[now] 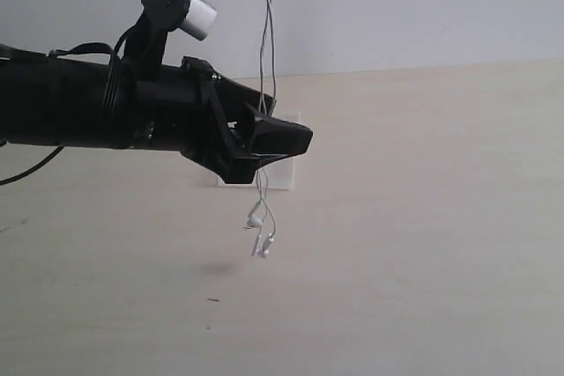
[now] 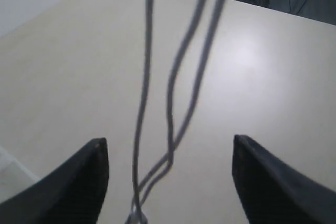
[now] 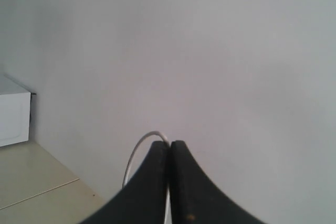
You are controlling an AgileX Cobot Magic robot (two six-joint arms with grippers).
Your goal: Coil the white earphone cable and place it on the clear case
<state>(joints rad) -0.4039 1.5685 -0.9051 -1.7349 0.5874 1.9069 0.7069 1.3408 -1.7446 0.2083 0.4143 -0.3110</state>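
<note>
The cable's hanging parts should be grabbed next by my left gripper, so that I can coil the white earphone cable for the clear case (image 1: 284, 175) (image 2: 13, 177).
The white earphone cable (image 1: 263, 33) hangs straight down from above the exterior view's top edge. Its two earbuds (image 1: 261, 237) dangle just above the table. My left gripper (image 1: 273, 151) is open around the hanging strands, at about mid height. In the left wrist view the strands (image 2: 170, 93) run between the two black fingers (image 2: 86, 179) without touching them. My right gripper (image 3: 169, 145) is shut on the cable, and a small loop (image 3: 137, 153) sticks out beside its tips. It is out of the exterior view. The clear case (image 1: 284, 175) lies on the table behind the left gripper, mostly hidden.
The pale wooden table (image 1: 423, 217) stretches to the right and front. The left arm's thick black body (image 1: 79, 112) fills the left of the exterior view. A white box (image 3: 13, 119) stands on a surface by the wall in the right wrist view.
</note>
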